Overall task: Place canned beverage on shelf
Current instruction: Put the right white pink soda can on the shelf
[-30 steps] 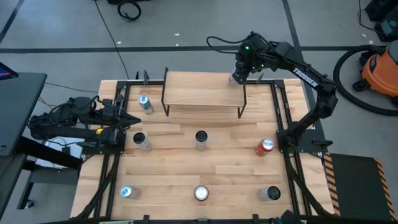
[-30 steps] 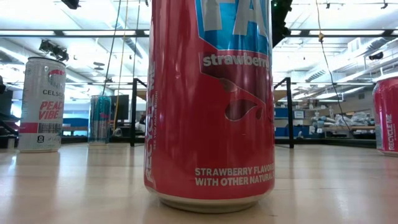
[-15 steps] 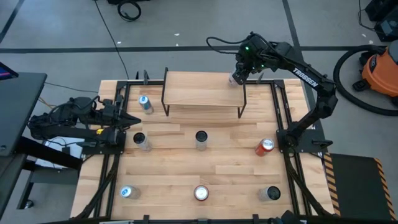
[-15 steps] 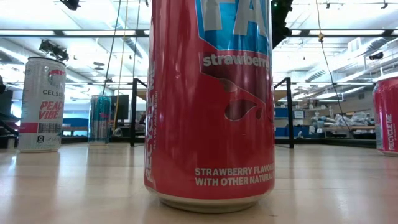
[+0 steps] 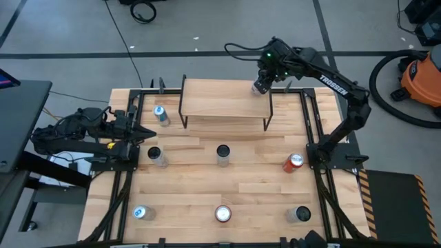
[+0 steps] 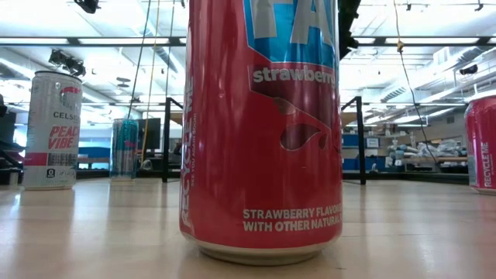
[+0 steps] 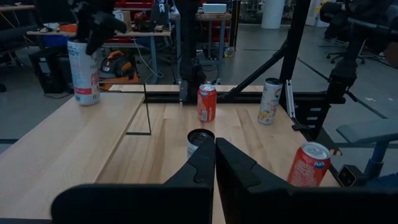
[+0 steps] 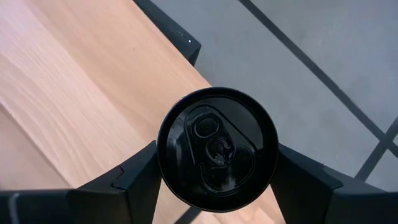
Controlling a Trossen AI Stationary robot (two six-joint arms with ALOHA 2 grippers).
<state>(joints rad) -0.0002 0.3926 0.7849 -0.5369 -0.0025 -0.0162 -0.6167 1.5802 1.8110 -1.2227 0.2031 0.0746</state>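
Note:
The bottom of the white can is at the wooden board [image 5: 234, 100] [image 8: 124, 74], so the can would stand. It is time for my right gripper to open.
The shelf [image 5: 220, 100], a light wooden board on thin black legs, stands at the table's far middle. My right gripper [image 5: 260, 84] is over the shelf's far right corner, shut on a white can with a red band [image 7: 83, 71]. The can's black top shows in the right wrist view [image 8: 216, 149]. Its bottom is at the level of the board; whether it rests on the board I cannot tell. My left gripper [image 5: 148, 134] waits shut and empty at the table's left edge. My right gripper pinches the can's upper side wall [image 8: 163, 155] between its two fingers [image 8: 134, 171], one on each side. The fingers come from above, pointing down. The can stays upright over the shelf's far right corner.
Several other cans stand on the table: one by the shelf's left legs [image 5: 160, 114], three in the middle row [image 5: 222, 153], with a red one at the right [image 5: 294, 162], and three along the near edge [image 5: 222, 214]. Black frame rails run along both table sides.
My right gripper has shifted a little toward the table's left with the can, still upright over the shelf's far right corner.

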